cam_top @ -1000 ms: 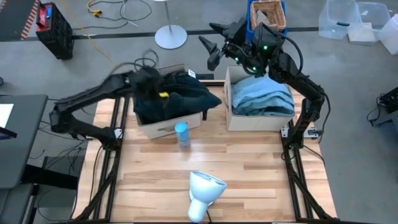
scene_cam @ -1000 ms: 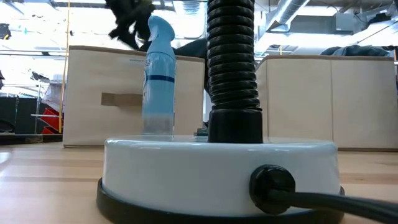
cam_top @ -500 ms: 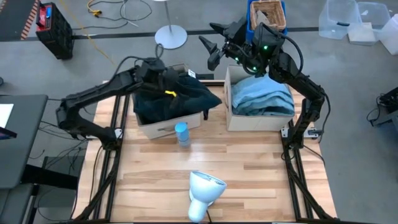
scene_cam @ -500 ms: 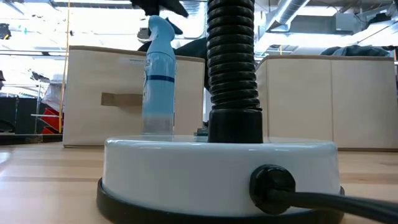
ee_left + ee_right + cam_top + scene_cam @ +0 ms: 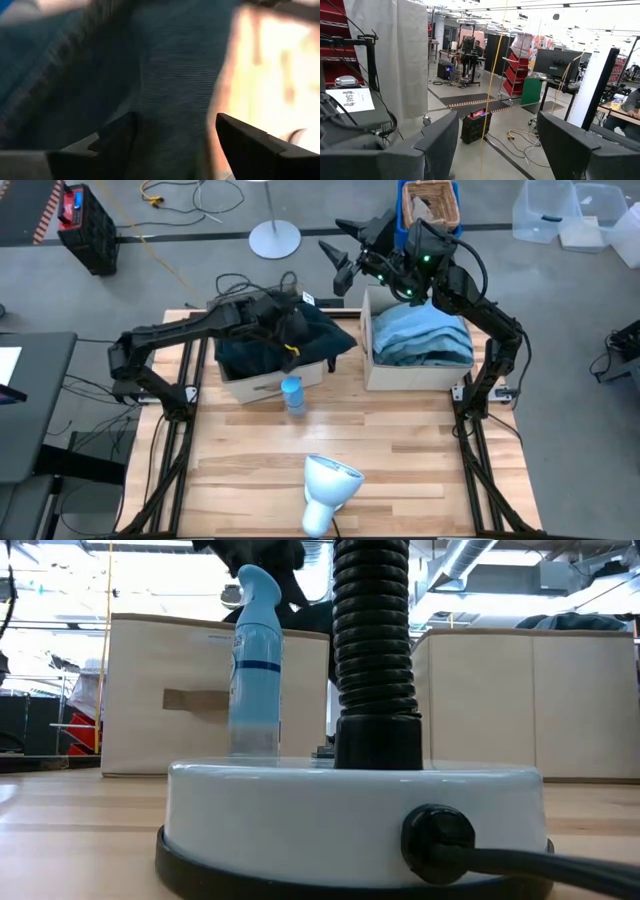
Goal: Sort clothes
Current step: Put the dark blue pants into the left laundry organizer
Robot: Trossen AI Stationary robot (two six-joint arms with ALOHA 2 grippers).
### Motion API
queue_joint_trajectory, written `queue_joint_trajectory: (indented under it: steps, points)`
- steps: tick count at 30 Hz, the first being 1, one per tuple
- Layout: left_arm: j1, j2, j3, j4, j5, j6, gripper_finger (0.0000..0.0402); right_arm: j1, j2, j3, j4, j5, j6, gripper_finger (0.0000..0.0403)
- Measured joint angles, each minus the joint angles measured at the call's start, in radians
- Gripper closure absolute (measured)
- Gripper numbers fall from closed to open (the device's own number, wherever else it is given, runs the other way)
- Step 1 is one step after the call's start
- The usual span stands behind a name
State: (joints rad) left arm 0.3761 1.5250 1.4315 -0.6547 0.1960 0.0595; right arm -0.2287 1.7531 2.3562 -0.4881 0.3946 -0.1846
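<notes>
I should next take hold of the dark teal garment by its overhanging fold (image 5: 325, 340) with my left gripper, to tuck the garment fully into the beige box (image 5: 270, 385).
Dark teal-black clothes (image 5: 320, 335) are heaped in the left beige box (image 5: 262, 385) and hang over its right rim. Grey-blue clothes (image 5: 420, 335) fill the right beige box (image 5: 415, 372). My left gripper (image 5: 293, 332) is open and low over the dark heap. In its wrist view the open fingers (image 5: 175, 145) stand on either side of a fold of dark teal cloth (image 5: 170, 75). My right gripper (image 5: 345, 250) is open and empty, held high beyond the table's far edge, between the boxes. My left gripper comes at the dark teal cloth (image 5: 165, 110) from above with its fingers (image 5: 112, 142) open. The cloth lies close in front of and between them. I cannot tell whether the fingers touch it.
A small blue bottle (image 5: 292, 395) stands upright just in front of the left box. A white lamp base (image 5: 330, 485) with a black hose sits near the table's front edge. Bare wooden table (image 5: 420, 440) lies in front of the boxes.
My left gripper has gone toward the table's right edge, from the left box's left side across the dark heap to its right part, and has come lower over the clothes. The clothes have not visibly moved.
</notes>
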Motion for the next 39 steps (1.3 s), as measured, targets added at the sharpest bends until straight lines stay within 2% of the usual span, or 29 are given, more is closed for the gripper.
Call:
queue_joint_trajectory:
  steps: [5, 8, 12, 14, 16, 19, 24, 27, 30, 34, 39]
  points:
    - [0.001, 0.016, 0.000, -0.025, -0.059, 0.006, 0.0181, 0.000, 0.000, 0.000, -0.007, 0.000, 0.000, 0.0117]
    - [-0.003, 0.007, 0.004, -0.029, -0.067, -0.018, 0.0247, 0.000, 0.000, 0.000, -0.014, 0.000, 0.000, 0.0117]
    - [-0.002, -0.036, 0.053, -0.032, -0.078, -0.022, 0.0355, 0.000, 0.000, 0.000, -0.030, 0.000, 0.000, 0.0117]
    - [-0.002, -0.060, 0.090, -0.040, -0.116, -0.031, 0.0388, 0.000, 0.000, 0.000, -0.033, 0.000, 0.000, 0.0117]
    - [-0.002, -0.090, 0.127, -0.066, -0.183, -0.035, 0.0392, 0.000, 0.000, 0.000, -0.033, 0.000, 0.000, 0.0117]
    - [-0.003, -0.134, 0.183, -0.188, -0.320, -0.045, 0.0396, 0.000, -0.002, 0.000, -0.033, 0.000, 0.000, 0.0117]
    - [0.039, -0.163, 0.209, -0.516, -0.431, -0.135, 0.0397, 0.000, -0.009, -0.001, -0.035, 0.000, -0.001, 0.0117]
    - [0.074, -0.157, 0.200, -0.707, -0.436, -0.218, 0.0398, -0.003, -0.010, -0.001, -0.036, 0.000, -0.005, 0.0117]
    - [0.105, -0.134, 0.172, -0.807, -0.440, -0.309, 0.0398, -0.003, -0.011, -0.001, -0.035, 0.000, -0.007, 0.0117]
    - [0.143, -0.092, 0.099, -0.870, -0.377, -0.401, 0.0398, -0.003, -0.012, -0.001, -0.034, 0.000, -0.008, 0.0117]
    - [0.149, -0.043, -0.020, -0.820, -0.297, -0.391, 0.0396, -0.003, -0.012, -0.001, -0.035, 0.000, -0.008, 0.0117]
